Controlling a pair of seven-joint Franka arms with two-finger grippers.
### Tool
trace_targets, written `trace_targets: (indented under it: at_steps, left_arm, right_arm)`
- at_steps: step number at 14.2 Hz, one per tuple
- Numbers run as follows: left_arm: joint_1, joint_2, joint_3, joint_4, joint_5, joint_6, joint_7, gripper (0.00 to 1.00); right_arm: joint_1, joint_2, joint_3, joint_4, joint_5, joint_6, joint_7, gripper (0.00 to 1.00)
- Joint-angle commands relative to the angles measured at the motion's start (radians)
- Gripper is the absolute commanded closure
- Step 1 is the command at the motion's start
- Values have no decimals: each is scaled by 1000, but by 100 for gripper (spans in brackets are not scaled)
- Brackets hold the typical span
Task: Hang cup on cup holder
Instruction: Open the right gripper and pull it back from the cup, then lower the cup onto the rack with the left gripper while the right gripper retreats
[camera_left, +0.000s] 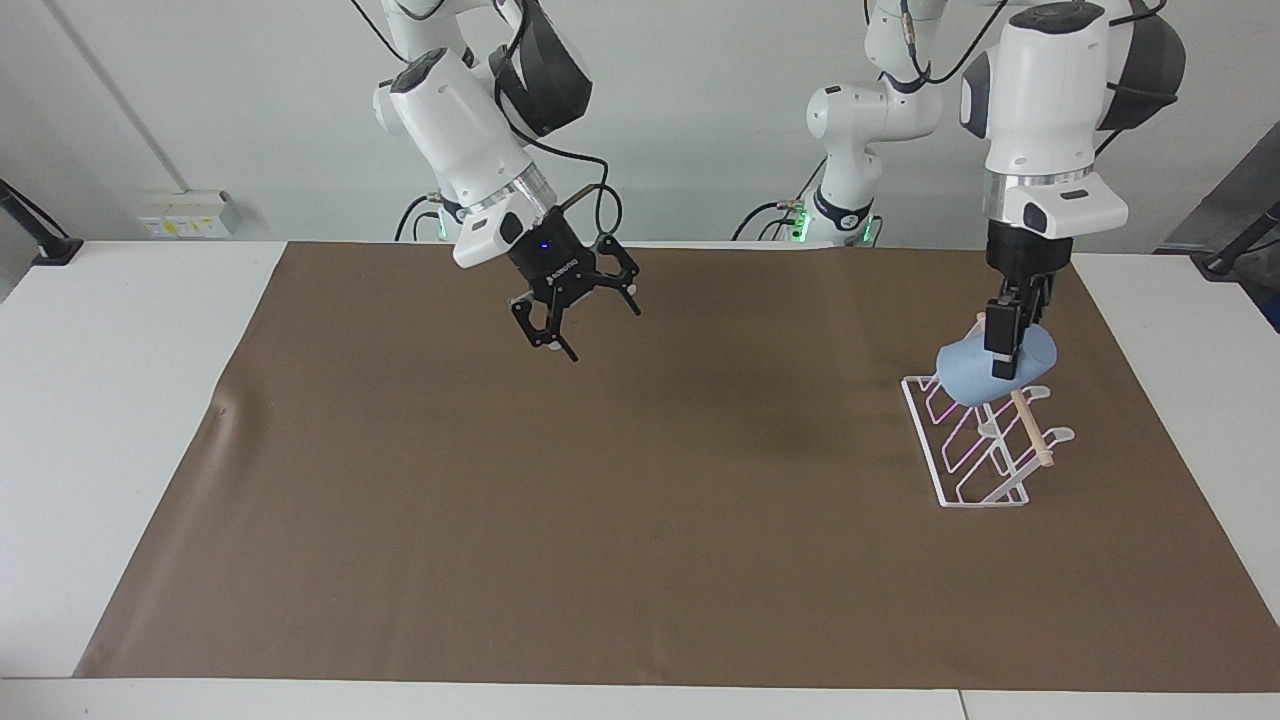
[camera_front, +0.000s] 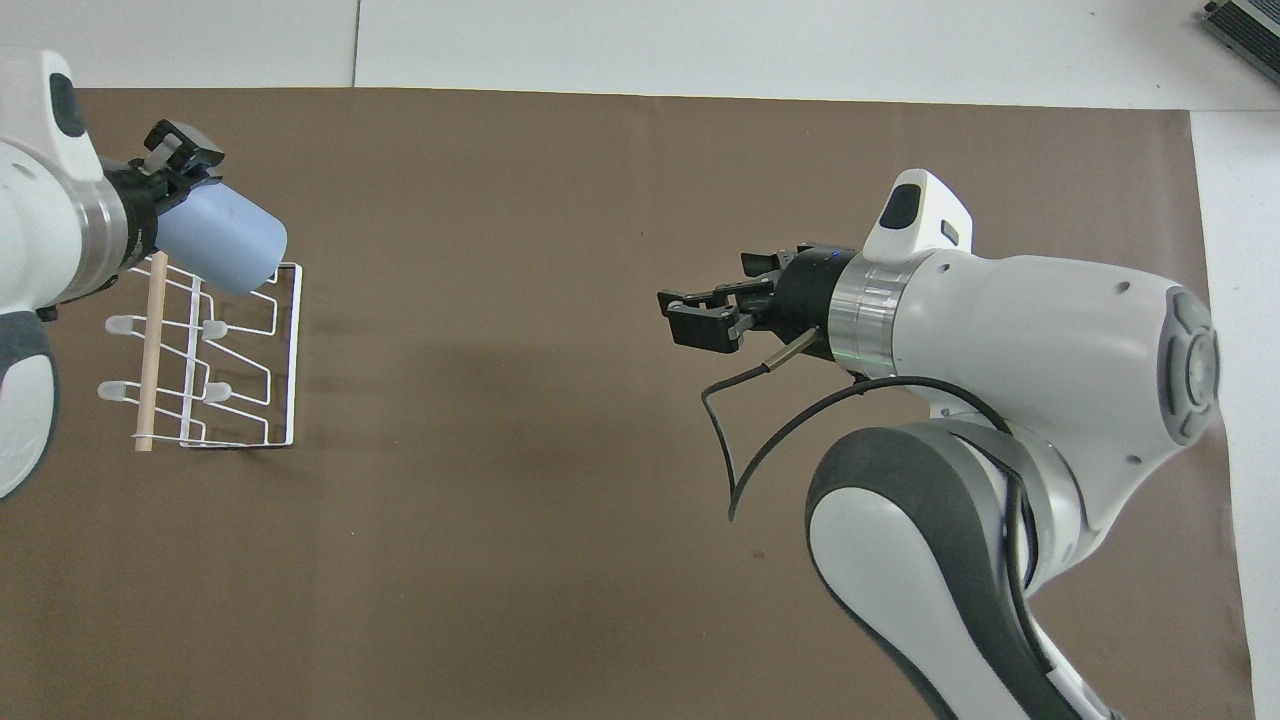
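Observation:
The light blue cup (camera_front: 225, 245) next goes down onto the cup holder's end wire (camera_front: 274, 283) before my left gripper opens. My left gripper holds it tilted above that wire.
My left gripper (camera_left: 1003, 362) is shut on the light blue cup (camera_left: 972, 378) and holds it tilted over the white wire cup holder (camera_left: 985, 455), low above its prongs and wooden dowel. In the overhead view the cup (camera_front: 225, 245) covers one end of the cup holder (camera_front: 235, 395), held by the left gripper (camera_front: 185, 190). I cannot tell whether the cup touches a prong. My right gripper (camera_left: 572, 318) is open and empty, up in the air over the brown mat near the robots; it also shows in the overhead view (camera_front: 700, 318).
A brown mat (camera_left: 600, 520) covers most of the white table (camera_left: 110, 400). The right arm's black cable (camera_front: 740, 440) hangs below its wrist.

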Motion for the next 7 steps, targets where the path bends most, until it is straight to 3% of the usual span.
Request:
trace_targets:
  at_steps: [1, 4, 7]
  left_arm:
    - [21, 13, -3, -47, 62, 59, 9, 100]
    - [47, 67, -2, -51, 100, 121, 4, 100]
    - [62, 72, -2, -105, 126, 188, 3, 100]
  right_arm:
    - [-52, 1, 7, 14, -215, -79, -45, 0]
    - [-110, -8, 4, 14, -268, -176, -36, 0]
    - [-223, -6, 4, 14, -308, -210, -33, 0]
